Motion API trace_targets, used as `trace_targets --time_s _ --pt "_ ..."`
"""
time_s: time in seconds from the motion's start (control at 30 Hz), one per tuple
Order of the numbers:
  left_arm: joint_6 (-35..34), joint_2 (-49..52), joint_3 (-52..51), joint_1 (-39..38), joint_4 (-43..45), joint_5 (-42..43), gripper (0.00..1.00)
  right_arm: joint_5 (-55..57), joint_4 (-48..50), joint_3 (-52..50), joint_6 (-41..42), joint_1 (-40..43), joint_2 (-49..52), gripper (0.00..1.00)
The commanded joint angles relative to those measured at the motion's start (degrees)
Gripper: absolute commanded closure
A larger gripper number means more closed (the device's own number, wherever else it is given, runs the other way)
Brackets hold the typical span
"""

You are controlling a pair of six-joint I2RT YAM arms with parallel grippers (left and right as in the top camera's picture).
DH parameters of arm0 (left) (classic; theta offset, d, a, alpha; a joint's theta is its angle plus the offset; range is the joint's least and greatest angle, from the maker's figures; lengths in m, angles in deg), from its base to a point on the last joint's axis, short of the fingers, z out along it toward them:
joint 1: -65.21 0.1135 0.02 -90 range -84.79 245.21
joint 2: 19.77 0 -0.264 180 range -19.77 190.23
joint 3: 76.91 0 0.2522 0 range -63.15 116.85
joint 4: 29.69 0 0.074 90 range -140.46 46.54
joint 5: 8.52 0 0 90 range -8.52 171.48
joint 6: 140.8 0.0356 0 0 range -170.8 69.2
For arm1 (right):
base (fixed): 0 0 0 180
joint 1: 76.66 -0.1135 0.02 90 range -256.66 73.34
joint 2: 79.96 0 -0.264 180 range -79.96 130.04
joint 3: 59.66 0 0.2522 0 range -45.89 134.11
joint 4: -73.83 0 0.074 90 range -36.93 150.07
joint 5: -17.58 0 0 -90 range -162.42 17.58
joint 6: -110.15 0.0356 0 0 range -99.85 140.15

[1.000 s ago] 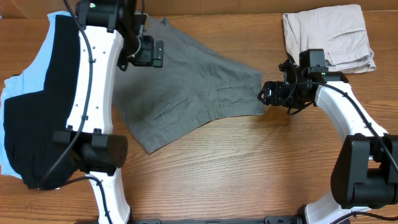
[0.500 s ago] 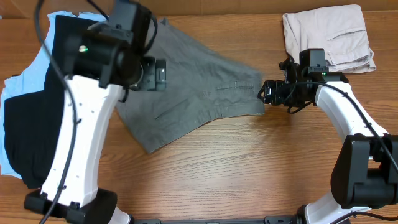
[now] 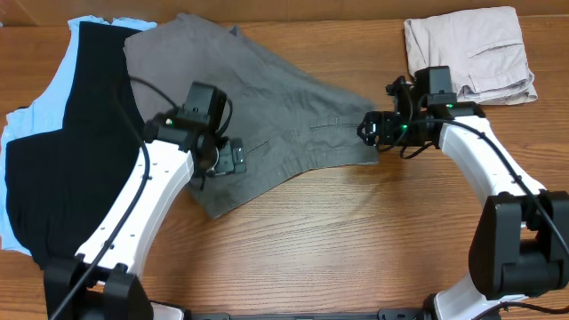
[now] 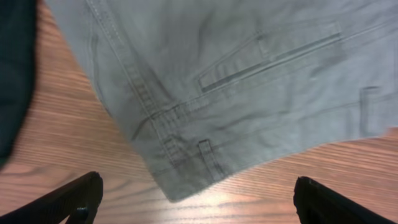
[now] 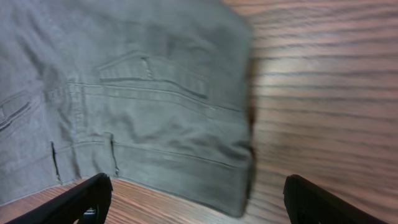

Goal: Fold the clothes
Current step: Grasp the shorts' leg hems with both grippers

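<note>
The left gripper grabs the grey shorts by their waistband corner, opposite the right gripper's corner, next, to lift and turn the shorts for folding.
The clothes, mid-grey shorts (image 3: 276, 107), lie spread flat across the middle of the table, with a welt pocket (image 4: 267, 59) facing up. My left gripper (image 3: 229, 160) hovers open over their lower-left part. In the left wrist view the waistband corner (image 4: 180, 190) lies between the wide-apart fingers (image 4: 74, 199) of my left gripper (image 4: 198, 199), and nothing is held. My right gripper (image 3: 366, 130) is open at the shorts' right edge. In the right wrist view the right corner (image 5: 239, 199) sits between the spread fingertips of my right gripper (image 5: 199, 193).
A black T-shirt (image 3: 62, 160) lies over a light blue garment (image 3: 18, 124) at the left edge. Folded beige shorts (image 3: 469, 53) rest at the back right. Bare wooden table (image 3: 356, 240) runs along the front.
My left arm swung from the shorts' upper-left part down to their lower-left corner, uncovering the far leg. My right gripper shifted slightly left and up, onto the shorts' right edge.
</note>
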Motion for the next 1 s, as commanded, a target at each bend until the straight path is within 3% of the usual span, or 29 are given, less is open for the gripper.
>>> trace_targets --time_s 0.0,0.43,0.67,0.73,0.97 --pt "-1.75 -0.44 -7.26 2.14 4.26 3.87 0.00 0.24 1.01 1.46 -0.48 -1.44 0.79 0.09" --pt "-4.68 -0.44 -22.14 1.92 17.90 7.78 0.00 1.66 2.95 1.42 0.68 -1.53 5.81 0.13" --pt "-4.68 -0.44 -25.81 1.92 19.37 8.28 0.03 2.75 3.08 1.42 2.19 -1.53 7.85 0.15" --pt "-4.66 -0.44 -27.10 1.92 20.90 8.22 0.09 2.73 3.13 1.42 2.43 -1.53 8.57 0.16" --pt "-4.66 -0.42 -29.07 1.92 28.70 7.69 0.70 2.80 3.17 1.42 2.60 -1.46 8.90 0.18"
